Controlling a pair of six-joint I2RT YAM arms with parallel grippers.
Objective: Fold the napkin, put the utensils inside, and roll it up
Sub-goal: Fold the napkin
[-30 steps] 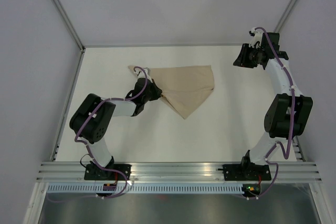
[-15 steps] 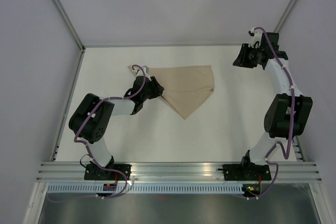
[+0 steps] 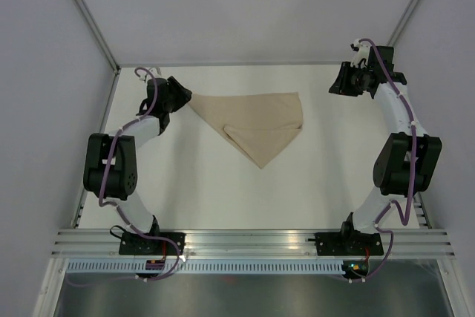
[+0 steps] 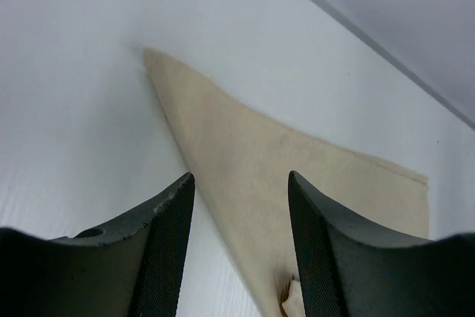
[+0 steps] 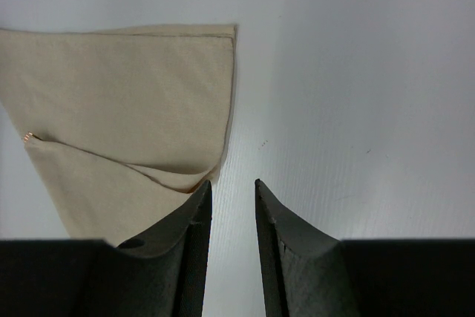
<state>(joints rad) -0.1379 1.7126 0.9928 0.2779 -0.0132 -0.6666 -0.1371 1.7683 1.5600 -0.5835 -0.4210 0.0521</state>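
Observation:
The left gripper grabs the beige napkin [image 3: 260, 122] by its pointed outer corner [image 3: 194, 99] next, to fold that side of the napkin over the napkin's body.
The beige napkin [image 3: 260, 122] lies folded into a rough triangle on the white table, with a flap doubled over its near part. My left gripper [image 3: 183, 99] hovers at its left corner, open, nothing between the jaws; the cloth [image 4: 245, 146] runs away beyond the gripper [image 4: 240, 176]. An orange-brown end of the utensils [image 4: 285, 296] peeks from under the flap, and it shows as a small copper tip [image 5: 28, 136] in the right wrist view. My right gripper [image 3: 338, 84] waits at the back right, off the napkin's [image 5: 126, 87] right edge, open and empty [image 5: 232, 182].
Grey enclosure walls close in on the white table [image 3: 319, 183] at the back and both sides, with a metal frame edge [image 3: 96, 146] along the left. An aluminium rail [image 3: 252, 240] carrying both arm bases runs along the near edge.
My left gripper opened, let go of the napkin's folded part and swung back-left to the cloth's left corner. The flap now lies flat. The right arm has not moved.

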